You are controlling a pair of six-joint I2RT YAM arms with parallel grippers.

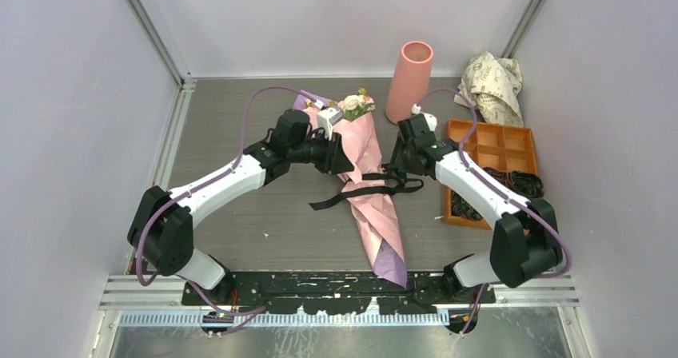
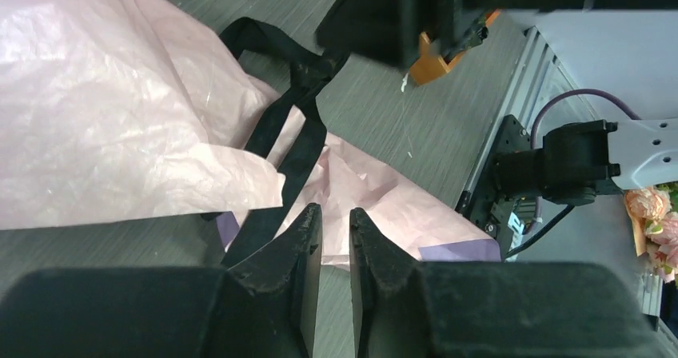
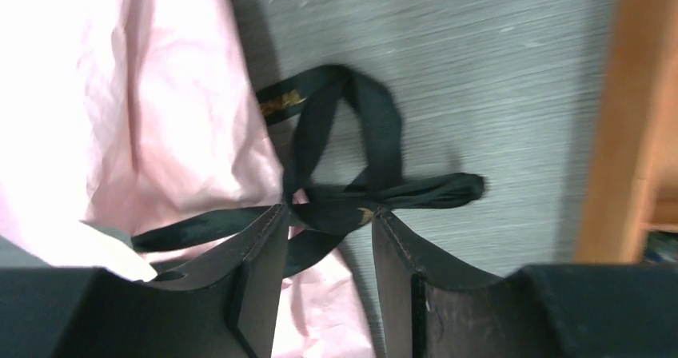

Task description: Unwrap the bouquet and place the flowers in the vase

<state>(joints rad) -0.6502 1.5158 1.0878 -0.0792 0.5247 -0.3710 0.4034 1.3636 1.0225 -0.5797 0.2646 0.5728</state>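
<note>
The pink paper is still bound by the black ribbon: my right gripper will next grab the ribbon by its loop beside the knot (image 3: 332, 214).
The bouquet (image 1: 369, 174) lies flat mid-table, a pink and lilac paper cone (image 2: 104, 110) with its narrow end toward the arms. The flowers (image 1: 356, 103) show as pink and cream heads at its far, wide end. A black ribbon (image 1: 364, 188) crosses the cone, loose, with loops trailing right (image 3: 376, 134) and a tail running left. My left gripper (image 2: 336, 214) hovers over the paper's left side, fingers slightly apart with nothing between them. My right gripper (image 3: 328, 214) stands open with its tips at the ribbon's knot (image 3: 332, 214), not closed on it. The salmon-pink vase (image 1: 409, 82) stands upright behind.
An orange compartment tray (image 1: 512, 138) with dark patterned rolled cloths in it sits beneath the right forearm. Crumpled cream printed paper (image 1: 492, 82) lies in the far right corner. The cell's walls close in the left, right and back.
</note>
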